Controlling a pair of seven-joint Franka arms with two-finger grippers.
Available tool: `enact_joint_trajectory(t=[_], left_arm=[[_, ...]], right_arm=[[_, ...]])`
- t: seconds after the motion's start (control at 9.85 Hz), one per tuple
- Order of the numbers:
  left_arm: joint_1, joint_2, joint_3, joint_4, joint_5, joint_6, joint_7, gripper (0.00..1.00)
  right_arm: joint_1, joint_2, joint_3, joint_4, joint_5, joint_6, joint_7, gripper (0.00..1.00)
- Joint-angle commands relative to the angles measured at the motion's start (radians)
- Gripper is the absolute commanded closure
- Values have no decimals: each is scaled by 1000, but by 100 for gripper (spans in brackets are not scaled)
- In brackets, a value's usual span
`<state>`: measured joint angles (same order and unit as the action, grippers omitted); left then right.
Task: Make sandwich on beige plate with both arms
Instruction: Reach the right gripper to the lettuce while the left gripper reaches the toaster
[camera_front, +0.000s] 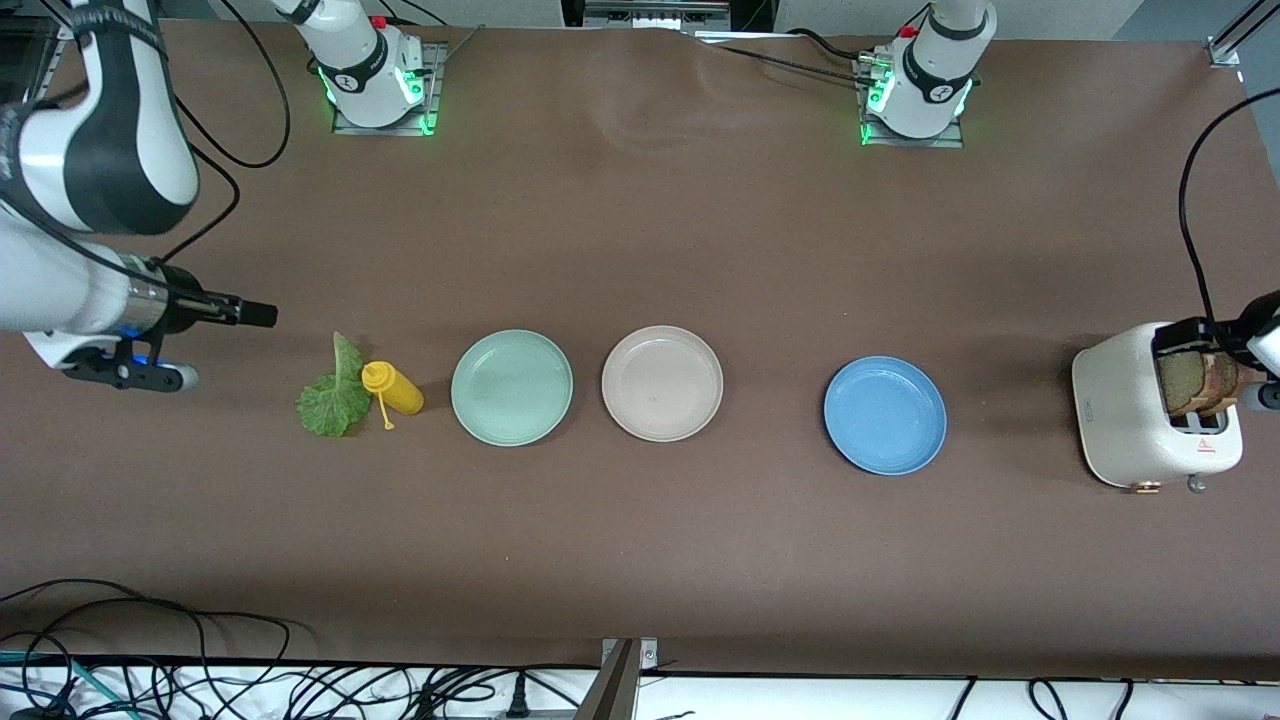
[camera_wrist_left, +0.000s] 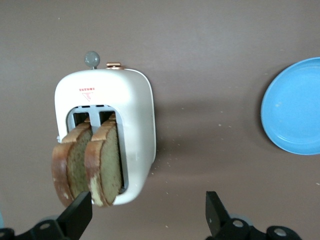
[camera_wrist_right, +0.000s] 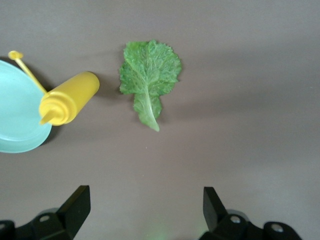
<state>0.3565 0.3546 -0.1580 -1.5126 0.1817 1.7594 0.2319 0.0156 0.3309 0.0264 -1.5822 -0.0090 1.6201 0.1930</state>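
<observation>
The sandwich on the beige plate will start with a bread slice. My left gripper needs to grab the slice by its exposed crust end (camera_wrist_left: 96, 175) next.
Two brown bread slices (camera_front: 1195, 380) stand in the slots of a white toaster (camera_front: 1130, 410) at the left arm's end of the table; they also show in the left wrist view (camera_wrist_left: 87, 165). My left gripper (camera_wrist_left: 147, 212) is open and empty, over the table just beside the toaster (camera_wrist_left: 135, 130), and at the frame's edge in the front view (camera_front: 1262, 370). A green lettuce leaf (camera_front: 335, 395) lies flat toward the right arm's end. My right gripper (camera_wrist_right: 145, 202) is open and empty, over bare table near the leaf (camera_wrist_right: 149, 75). The beige plate (camera_front: 662, 383) is empty in the middle.
A yellow squeeze bottle (camera_front: 393, 388) lies on its side between the leaf and an empty mint-green plate (camera_front: 511, 387). An empty blue plate (camera_front: 885, 415) sits between the beige plate and the toaster. Cables run along the table's near edge.
</observation>
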Motion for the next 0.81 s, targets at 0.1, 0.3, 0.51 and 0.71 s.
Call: enact_joint_trajectory(t=[0.1, 0.3, 0.51, 0.71], left_arm=[[35, 70, -15, 0, 31, 66, 27, 0], [62, 75, -15, -29, 36, 75, 29, 0], [82, 76, -15, -43, 53, 80, 35, 0], [97, 75, -17, -54, 65, 89, 35, 0]], right_arm=[[-17, 107, 1, -39, -5, 140, 2, 0], [-22, 167, 1, -42, 1, 175, 2, 0], [-22, 218, 1, -42, 1, 214, 2, 0], [-25, 263, 3, -42, 6, 248, 0, 0]])
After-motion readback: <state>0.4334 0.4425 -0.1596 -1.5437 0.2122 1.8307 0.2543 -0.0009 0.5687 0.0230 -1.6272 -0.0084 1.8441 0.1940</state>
